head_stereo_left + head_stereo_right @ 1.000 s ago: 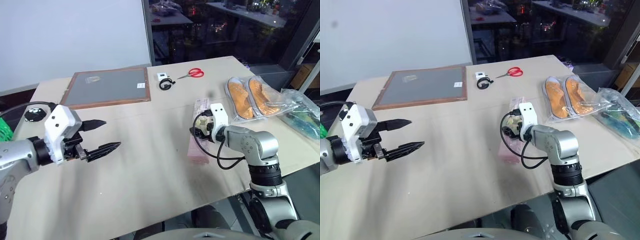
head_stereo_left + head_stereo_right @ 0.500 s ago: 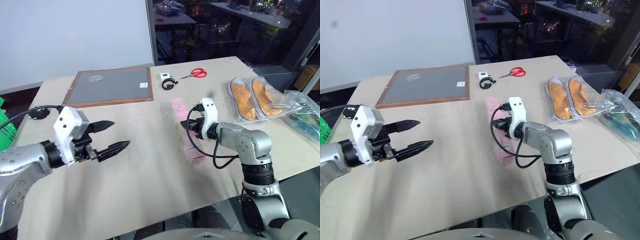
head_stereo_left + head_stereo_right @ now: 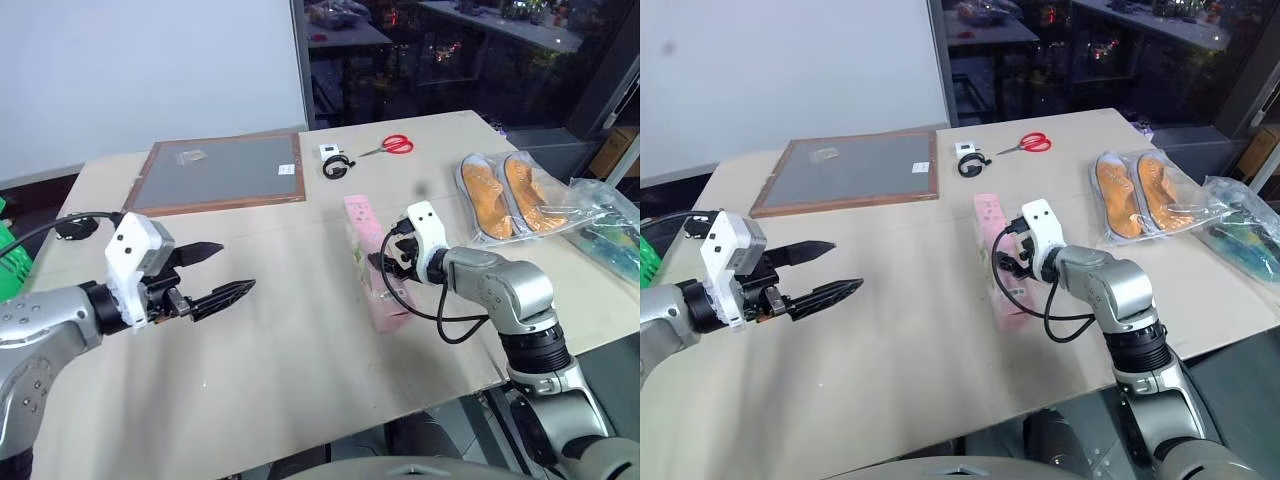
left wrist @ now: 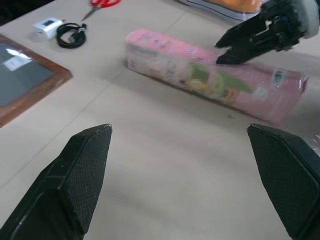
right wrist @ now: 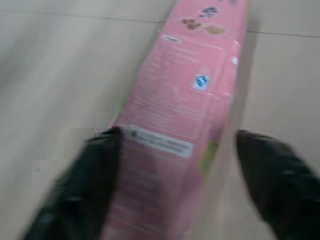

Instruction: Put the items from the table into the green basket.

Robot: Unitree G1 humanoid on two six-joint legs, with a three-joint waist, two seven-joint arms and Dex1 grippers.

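Note:
The robot's right gripper should next grip the pink carton by its barcode end, so that the carton can go into the green basket.
The pink-and-green carton lies flat on the beige table, near the middle. My right gripper is open and straddles it just above, one finger at its edge and the other standing clear. My left gripper hovers open and empty over the table, well to the left of the carton. The orange sneakers in their clear bag lie at the right. A strip of the green basket shows at the far left, beyond the table.
At the back lie a wood-framed grey board, red-handled scissors and a white charger with a black cable. A crumpled clear bag lies at the right edge. The table's front edge runs close below my right forearm.
The carton's far end has swung to the left on the table. My right gripper has shifted slightly left and up beside it. The left gripper has kept its place.

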